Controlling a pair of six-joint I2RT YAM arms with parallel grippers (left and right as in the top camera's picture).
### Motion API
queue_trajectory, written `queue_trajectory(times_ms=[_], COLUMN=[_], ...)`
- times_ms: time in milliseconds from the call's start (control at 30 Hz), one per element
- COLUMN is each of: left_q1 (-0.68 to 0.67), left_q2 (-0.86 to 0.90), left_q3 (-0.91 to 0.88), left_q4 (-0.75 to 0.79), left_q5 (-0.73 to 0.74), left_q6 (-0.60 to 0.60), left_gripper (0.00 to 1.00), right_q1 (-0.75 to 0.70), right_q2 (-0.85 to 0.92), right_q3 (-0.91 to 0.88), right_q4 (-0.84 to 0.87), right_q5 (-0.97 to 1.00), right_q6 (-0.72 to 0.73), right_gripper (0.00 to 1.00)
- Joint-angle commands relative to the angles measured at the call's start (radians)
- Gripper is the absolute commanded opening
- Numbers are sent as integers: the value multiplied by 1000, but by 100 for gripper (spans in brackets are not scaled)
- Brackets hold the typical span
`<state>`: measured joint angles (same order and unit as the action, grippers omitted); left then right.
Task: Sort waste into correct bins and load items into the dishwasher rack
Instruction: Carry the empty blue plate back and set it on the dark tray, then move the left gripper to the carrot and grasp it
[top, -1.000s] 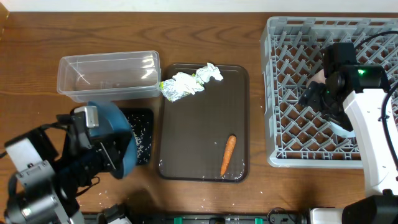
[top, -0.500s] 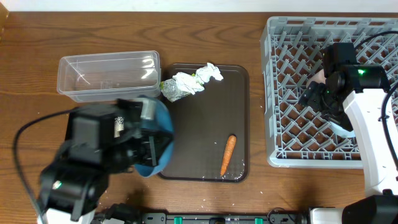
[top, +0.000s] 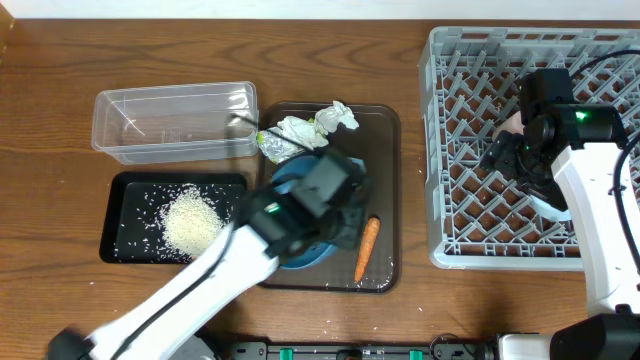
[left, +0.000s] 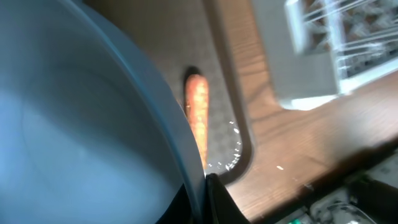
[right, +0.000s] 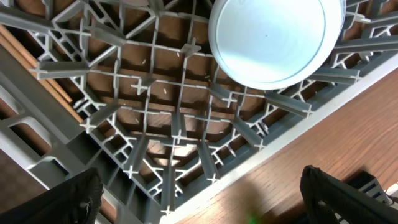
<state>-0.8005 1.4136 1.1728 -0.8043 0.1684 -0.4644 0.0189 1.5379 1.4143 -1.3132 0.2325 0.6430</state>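
The wide dark-blue bowl is tilted above the tray beside the carrot and would fall onto the tray if I opened now. My left gripper should keep holding the bowl while it moves about 7 cm down and about 3 cm outward first, then let go.
My left gripper (top: 340, 228) is shut on the rim of the wide dark-blue bowl (top: 300, 255), which hangs tilted over the brown tray (top: 385, 130). In the left wrist view the bowl (left: 74, 124) fills the left side, its rim pinched between my gripper (left: 202, 199). The carrot (left: 197, 115) lies just beyond it. White rice (top: 190, 222) is heaped in the black bin (top: 115, 245). The clear tub (top: 175, 122) holds nothing. Crumpled wrappers (top: 300, 133) and the carrot (top: 367, 248) lie on the tray. My right gripper (right: 199, 205) stands open over the dishwasher rack (top: 450, 240).
A pale-blue round vessel (right: 277, 37), cup or small bowl I cannot tell, sits in the rack. A pinkish cup (top: 510, 124) shows beside my right arm. Loose rice grains dot the tray's near corner (left: 233, 158). The rack's corner (left: 311, 68) is close to the tray.
My left arm has swung right with the dark-blue bowl, from over the black bin to over the brown tray. The rice heap now shows in the black bin. The right arm has not moved.
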Motion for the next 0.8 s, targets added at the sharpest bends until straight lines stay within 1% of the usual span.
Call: queue_trajectory(times_ms=[0, 167, 300, 367, 633, 767], left_q1=[-3, -3, -3, -3, -3, -3], left_q2=[85, 161, 181, 182, 183, 196], left_q3=[14, 14, 14, 14, 12, 9], left_q4=[19, 90, 126, 124, 76, 85], left_q5=[-50, -54, -106, -134, -136, -136], left_q6=[-13, 7, 18, 18, -2, -2], left_gripper=[6, 6, 7, 7, 7, 13], right_q1=[-5, -5, -5, -5, -5, -5], right_q2=[-3, -3, -3, -3, -3, -3], right_q3=[11, 11, 11, 11, 11, 11], right_q4=[0, 0, 0, 0, 0, 0], right_q5=[11, 11, 11, 11, 11, 11], right_q6=[-5, -5, -5, -5, -5, -5], right_gripper=[99, 99, 99, 99, 99, 99])
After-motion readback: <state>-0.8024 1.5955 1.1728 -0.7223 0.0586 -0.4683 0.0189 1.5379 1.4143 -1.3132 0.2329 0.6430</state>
